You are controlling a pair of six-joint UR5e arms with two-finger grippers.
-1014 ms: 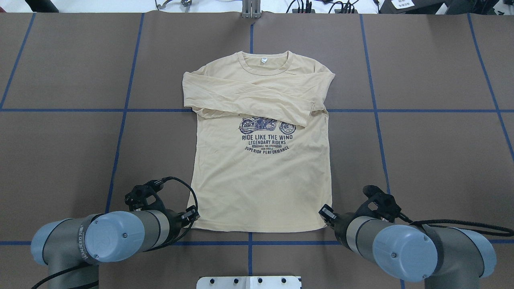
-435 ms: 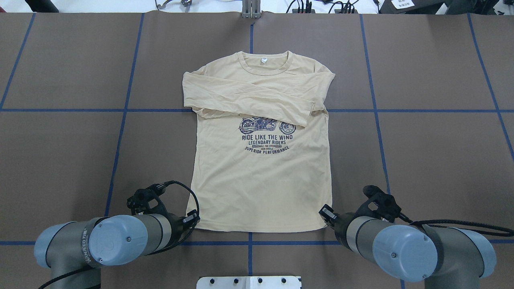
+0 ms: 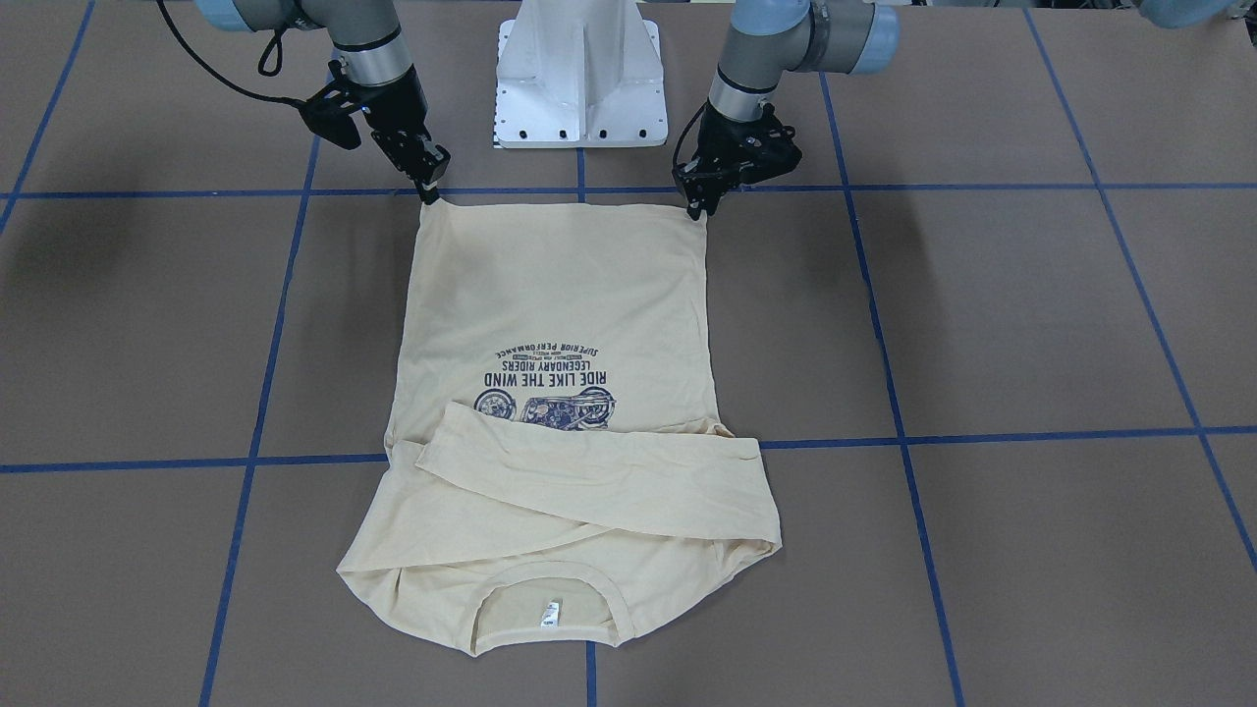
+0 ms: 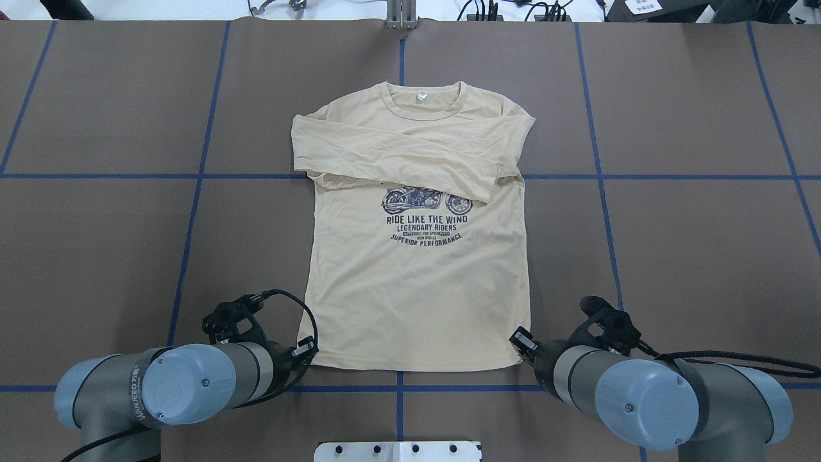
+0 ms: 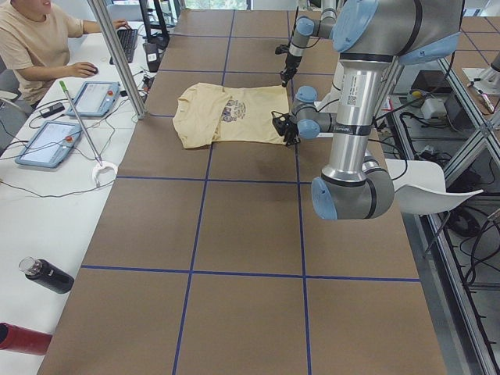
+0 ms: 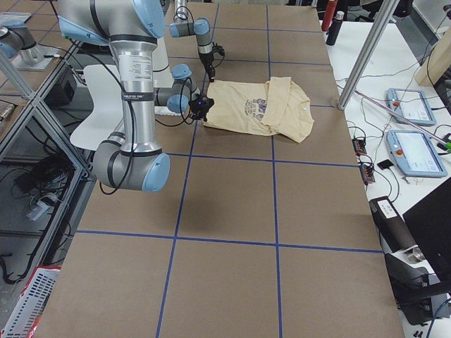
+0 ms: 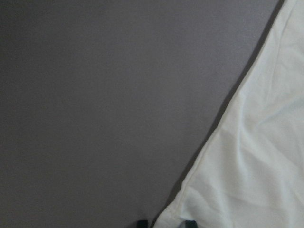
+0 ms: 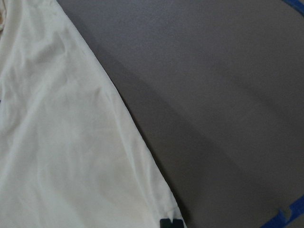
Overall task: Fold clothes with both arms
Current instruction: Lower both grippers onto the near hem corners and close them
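Note:
My left gripper is to grab the T-shirt by its hem corner (image 3: 697, 217) next, so that it can fold the T-shirt's body over the T-shirt's print (image 3: 548, 389).
The cream-yellow long-sleeved T-shirt (image 4: 417, 289) lies flat, print up, both sleeves folded across the chest, neckline at the far side. It also shows in the front view (image 3: 560, 295). My left gripper (image 4: 306, 351) is low at the hem's left corner (image 3: 699, 203). In the left wrist view (image 7: 164, 224) its fingertips stand apart with the hem corner between them. My right gripper (image 4: 521, 339) is at the hem's right corner (image 3: 430, 191). In the right wrist view (image 8: 172, 223) its tips sit together on the hem edge of the shirt (image 8: 71, 142).
The white pedestal base (image 4: 397, 451) stands at the near table edge between the arms. Blue tape lines cross the brown table (image 4: 693, 256). An operator (image 5: 31, 39) sits at a side desk with tablets; a dark bottle (image 5: 47, 275) stands there.
My left arm has shifted slightly towards the robot and right, settling at the hem corner. The right arm and the shirt have not moved.

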